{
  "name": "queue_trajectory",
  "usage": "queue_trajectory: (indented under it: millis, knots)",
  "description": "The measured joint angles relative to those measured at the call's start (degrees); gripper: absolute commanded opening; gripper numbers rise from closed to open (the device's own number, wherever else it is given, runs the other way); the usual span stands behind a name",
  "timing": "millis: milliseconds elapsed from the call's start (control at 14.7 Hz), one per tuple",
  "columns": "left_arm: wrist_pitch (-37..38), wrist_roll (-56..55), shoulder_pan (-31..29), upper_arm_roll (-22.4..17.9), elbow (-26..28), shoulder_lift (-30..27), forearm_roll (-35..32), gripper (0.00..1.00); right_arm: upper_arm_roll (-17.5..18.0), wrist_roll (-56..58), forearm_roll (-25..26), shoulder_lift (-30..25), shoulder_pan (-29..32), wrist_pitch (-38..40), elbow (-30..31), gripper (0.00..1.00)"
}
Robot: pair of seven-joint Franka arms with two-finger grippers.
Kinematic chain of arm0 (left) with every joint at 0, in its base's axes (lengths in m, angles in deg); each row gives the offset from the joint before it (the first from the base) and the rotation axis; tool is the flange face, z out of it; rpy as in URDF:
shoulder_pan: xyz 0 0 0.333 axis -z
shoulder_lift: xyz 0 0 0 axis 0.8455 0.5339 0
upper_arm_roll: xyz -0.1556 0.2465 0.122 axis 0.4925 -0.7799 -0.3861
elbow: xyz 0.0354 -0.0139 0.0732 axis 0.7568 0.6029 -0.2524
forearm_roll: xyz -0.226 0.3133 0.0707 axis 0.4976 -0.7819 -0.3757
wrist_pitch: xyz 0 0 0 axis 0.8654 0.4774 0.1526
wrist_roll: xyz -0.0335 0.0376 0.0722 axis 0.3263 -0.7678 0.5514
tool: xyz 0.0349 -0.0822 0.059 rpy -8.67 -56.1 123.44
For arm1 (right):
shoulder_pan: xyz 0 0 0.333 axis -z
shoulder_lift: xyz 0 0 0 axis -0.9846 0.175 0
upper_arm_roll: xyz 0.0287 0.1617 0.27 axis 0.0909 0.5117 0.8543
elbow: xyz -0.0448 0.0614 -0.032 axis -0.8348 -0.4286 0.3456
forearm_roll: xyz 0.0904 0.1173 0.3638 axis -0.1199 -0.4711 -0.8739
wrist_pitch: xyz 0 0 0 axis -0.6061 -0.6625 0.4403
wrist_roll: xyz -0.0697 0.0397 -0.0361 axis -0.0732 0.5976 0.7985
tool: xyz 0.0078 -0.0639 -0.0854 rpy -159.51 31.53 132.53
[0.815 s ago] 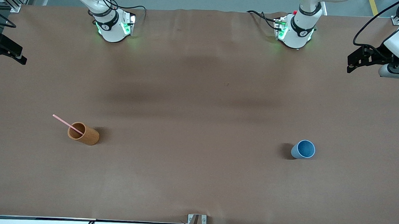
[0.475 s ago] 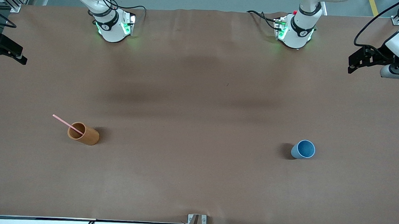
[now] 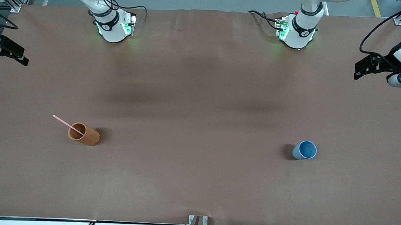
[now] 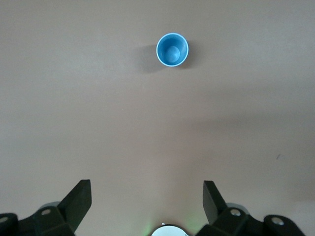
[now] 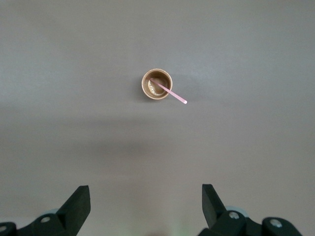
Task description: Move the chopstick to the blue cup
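Note:
My left gripper grabs the blue cup by its rim (image 3: pixel 307 142) next, to keep the blue cup's opening (image 3: pixel 307 149) free to receive the chopstick.
A pale-pink chopstick (image 3: pixel 65 122) leans in an orange-brown cup (image 3: pixel 83 134) toward the right arm's end of the table, its upper half sticking out past the rim. The blue cup (image 3: pixel 305 150) stands upright and empty toward the left arm's end. My left gripper (image 3: pixel 358 70) is open and empty, high over the table edge at its own end; in its wrist view (image 4: pixel 146 196) the blue cup (image 4: pixel 172 49) is well ahead. My right gripper (image 3: pixel 22 55) is open and empty, high over the table edge at its end; its wrist view (image 5: pixel 146 199) shows the chopstick (image 5: pixel 172 93) in the orange-brown cup (image 5: pixel 157 84).
The brown table cover (image 3: pixel 201 102) is bare between the two cups. The arm bases (image 3: pixel 114 26) (image 3: pixel 297 32) stand along the table's edge farthest from the front camera. A metal bracket (image 3: pixel 197 222) and cables lie at the edge nearest to it.
My left gripper has shifted slightly outward toward its end of the table. The right gripper, both cups and the chopstick have barely moved.

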State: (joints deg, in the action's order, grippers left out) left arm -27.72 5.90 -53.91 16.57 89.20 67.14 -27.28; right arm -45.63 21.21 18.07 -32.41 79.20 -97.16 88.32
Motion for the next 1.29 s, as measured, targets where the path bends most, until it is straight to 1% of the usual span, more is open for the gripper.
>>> queue_trajectory:
  millis: [136,204,407,543,679,747,883,1019,1086,1154,1290]
  knots:
    - [-2.29,-0.02,0.0,-0.01,0.06,2.54,0.0,1.0,-0.87,0.4,-0.08,0.13,0.09,-2.35,2.52,1.0]
    - [-3.58,-0.02,0.0,-0.01,0.09,4.12,0.0,1.0,-2.09,1.14,-0.99,0.25,0.17,-4.16,4.57,1.0]
    - [-7.99,-0.04,-0.03,-0.07,0.26,10.16,-0.01,1.0,-8.36,6.02,-7.44,0.75,0.66,-10.67,12.53,1.0]
    - [-12.94,-0.1,-0.43,-0.11,0.65,14.5,-0.05,1.0,-11.31,10.21,-9.92,0.98,1.26,-15.9,17.64,1.0]
    - [-19.32,-0.1,-1.4,-0.13,1.97,18.28,-0.06,1.0,-13.74,14.01,-15.43,1.39,1.39,-20.89,22.61,1.0]
    - [-22.53,-0.1,-1.72,-0.13,2.87,20.03,-0.06,1.0,-14.5,15.42,-17.87,1.9,1.41,-22.7,24.36,0.99]
    - [-28.49,-0.1,-1.88,-0.12,4.56,23.46,-0.06,1.0,-14.94,17.15,-20.41,3.57,1.42,-26.52,25.95,0.98]
    - [-32.7,-0.1,-1.86,-0.11,5.43,26.53,-0.06,1.0,-14.89,18.71,-22.96,5.34,1.36,-30.43,26.7,0.96]
    - [-34.37,-0.1,-1.86,-0.1,5.53,27.78,-0.06,0.97,-14.86,19.63,-24.46,6.07,1.32,-32.38,27.21,0.95]
    - [-36.13,-0.1,-1.85,-0.09,5.57,28.88,-0.06,0.94,-14.81,20.86,-25.94,6.83,1.29,-34.24,27.7,0.93]
    - [-39.36,-0.1,-1.85,-0.08,5.64,30.84,-0.06,0.8,-14.78,23.54,-29.58,8.4,1.27,-36.99,28.75,0.9]
